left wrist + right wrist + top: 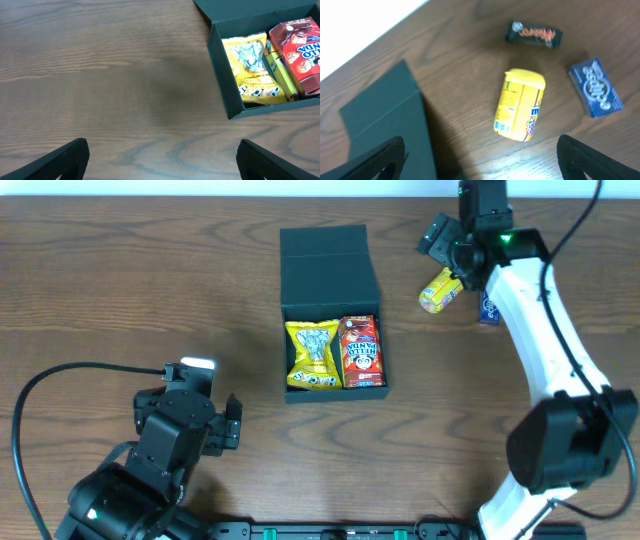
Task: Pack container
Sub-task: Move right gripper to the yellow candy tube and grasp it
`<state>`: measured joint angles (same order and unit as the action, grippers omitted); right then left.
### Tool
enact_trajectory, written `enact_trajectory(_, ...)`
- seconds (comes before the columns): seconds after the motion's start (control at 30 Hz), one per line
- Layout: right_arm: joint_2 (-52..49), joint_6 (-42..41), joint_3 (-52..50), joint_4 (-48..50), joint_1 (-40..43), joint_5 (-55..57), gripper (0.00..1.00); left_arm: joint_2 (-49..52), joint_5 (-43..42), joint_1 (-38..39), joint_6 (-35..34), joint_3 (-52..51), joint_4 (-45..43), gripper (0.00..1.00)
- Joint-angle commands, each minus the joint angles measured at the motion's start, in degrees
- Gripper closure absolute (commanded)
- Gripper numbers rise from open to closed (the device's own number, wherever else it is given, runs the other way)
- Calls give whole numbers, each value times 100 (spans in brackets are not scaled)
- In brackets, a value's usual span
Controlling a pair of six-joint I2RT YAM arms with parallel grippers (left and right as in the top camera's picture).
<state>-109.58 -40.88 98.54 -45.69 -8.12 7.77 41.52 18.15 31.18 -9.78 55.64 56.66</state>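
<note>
The yellow candy tube has to be laid into the container, so my right gripper needs to grab it across its long sides next, leaving both ends free.
The black container [328, 270] sits open at the table's middle, its lid flap folded back. Inside lie a yellow snack packet [313, 353] and a red snack packet [360, 350]; the left wrist view shows them [250, 65] [300, 50] with a thin green item [280, 75] between. My right gripper [447, 255] is open and empty, hovering above a yellow tub [520, 111] to the right of the container's lid [385, 120]. My left gripper [232, 423] is open and empty, high over bare table to the front left of the container [222, 75].
A blue packet [595, 88] lies right of the yellow tub, also seen overhead [489, 308]. A dark wrapped candy with orange print [534, 36] lies beyond them near the table's far edge. A black cable [60, 380] loops at the left.
</note>
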Motion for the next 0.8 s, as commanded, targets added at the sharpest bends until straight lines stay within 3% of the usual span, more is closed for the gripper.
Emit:
enact_trajectory(0.0, -411, -704, -74, 15, 50, 238, 3, -2, 2, -13, 37, 87, 15, 5)
enact_trajectory(0.33, -1377, -1399, -74, 232, 203, 249, 4, -2, 2, -13, 35, 87, 15, 5)
enact_trajectory(0.77, -2100, -1390, -74, 651, 361, 24, 4, -2, 2, -13, 37, 87, 17, 5)
